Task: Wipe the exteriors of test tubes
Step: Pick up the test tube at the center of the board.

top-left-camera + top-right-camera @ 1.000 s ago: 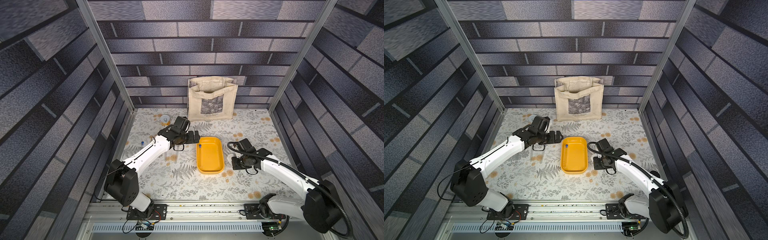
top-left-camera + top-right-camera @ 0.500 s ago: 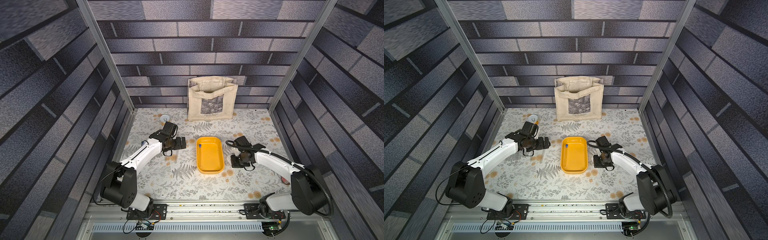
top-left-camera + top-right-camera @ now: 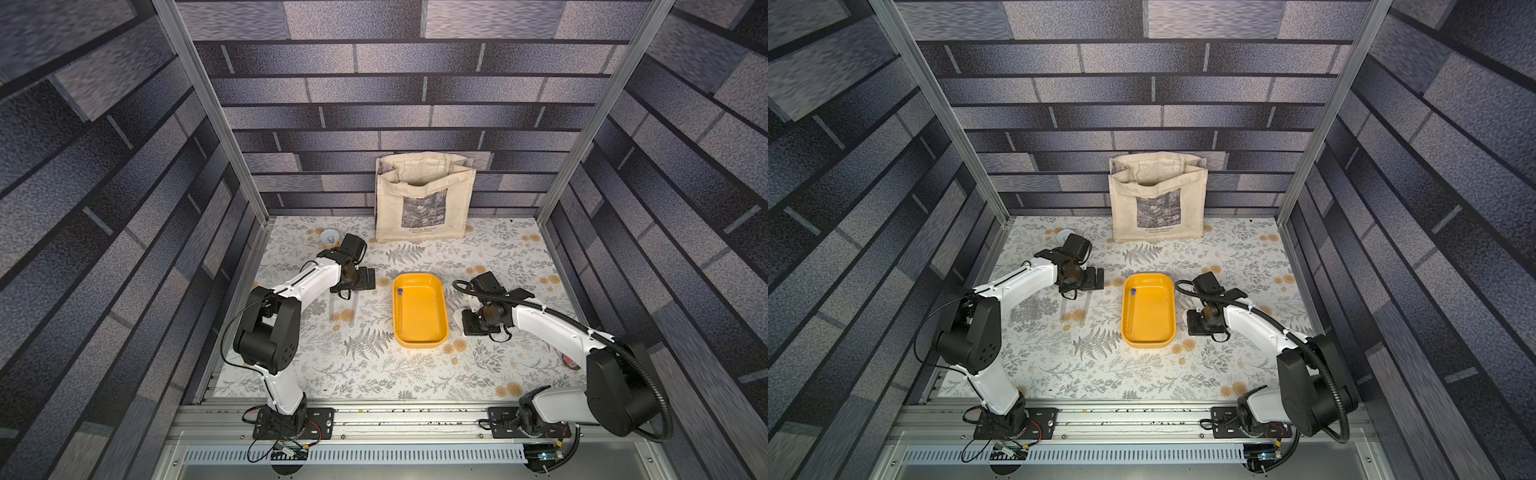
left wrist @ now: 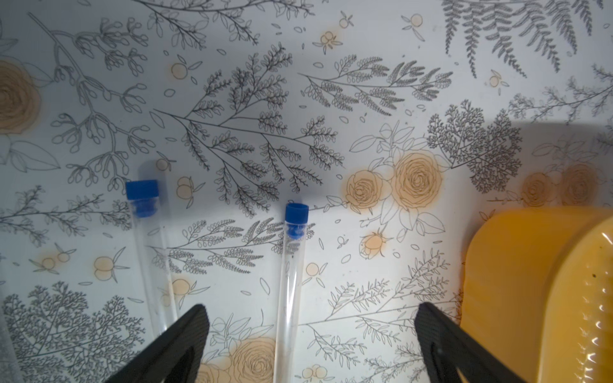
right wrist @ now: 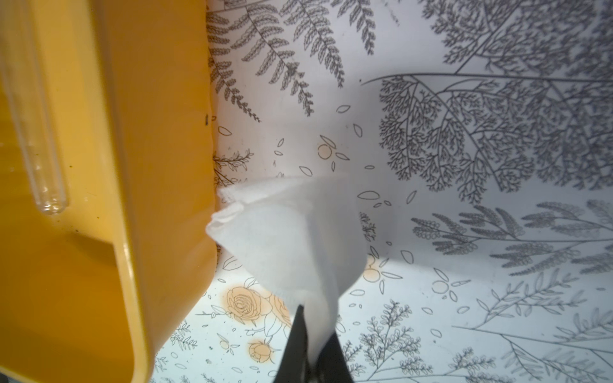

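Observation:
My left gripper grabs the test tube between its fingers by its blue cap end next, leaving the clear body of the tube free to wipe.
Two clear test tubes with blue caps lie side by side on the flowered table, one [image 4: 151,258] and the other [image 4: 292,282]; in a top view they show faintly [image 3: 353,309]. My left gripper [image 4: 310,308] hangs open over them [image 3: 359,279]. One tube lies between its fingers and the other runs under one finger [image 4: 189,328]. A third tube [image 3: 398,309] [image 5: 33,116] lies along one side inside the yellow tray [image 3: 440,291]. My right gripper [image 5: 315,325] is shut on a white folded cloth [image 5: 288,238], just right of the tray [image 3: 467,322].
A cream tote bag [image 3: 424,199] stands against the back wall. A small white round thing [image 3: 329,237] sits at the back left behind the left arm. The yellow tray [image 3: 1169,291] lies between the two arms. Walls close in on three sides.
My left gripper has drawn back from the tray's left edge to the left, over the two tubes on the table. The right gripper has stayed beside the tray with the cloth.

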